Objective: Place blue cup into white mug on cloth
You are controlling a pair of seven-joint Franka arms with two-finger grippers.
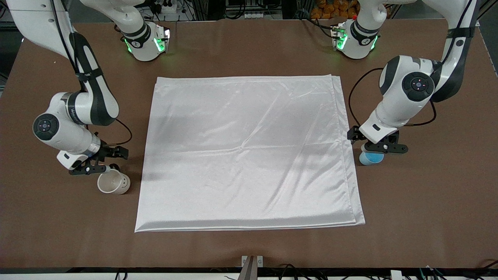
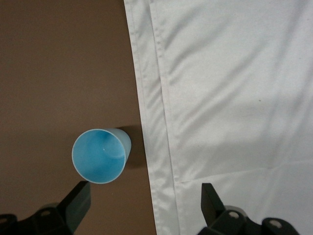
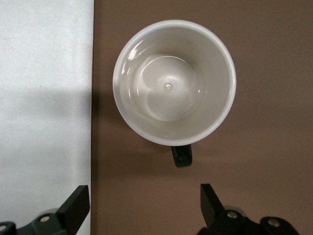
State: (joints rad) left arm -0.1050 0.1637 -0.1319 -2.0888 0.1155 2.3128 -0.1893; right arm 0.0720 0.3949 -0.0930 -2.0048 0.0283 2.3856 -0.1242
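It isn't time to close on the white mug (image 3: 173,83) yet: my fingers stop short of the mug and its black handle (image 3: 182,155), so I need to lower my right gripper about 3 cm first.
The white cloth (image 1: 249,151) lies flat in the middle of the brown table. The blue cup (image 1: 370,158) stands upright on the bare table just off the cloth's edge at the left arm's end. My left gripper (image 1: 371,149) hangs open just above it. In the left wrist view the cup (image 2: 100,155) sits beside one finger, off the gripper's (image 2: 145,205) centre, next to the cloth (image 2: 230,98). The white mug (image 1: 113,182) stands upright on the bare table at the right arm's end. My right gripper (image 1: 102,165) is open and empty over the table beside it. In the right wrist view the gripper (image 3: 143,208) faces the mug (image 3: 173,83) and its black handle (image 3: 182,155).
The cloth's layered edges (image 1: 352,186) lie close to the blue cup. Both arm bases (image 1: 148,41) stand along the table edge farthest from the front camera. A small metal bracket (image 1: 252,261) sits at the table edge nearest the front camera.
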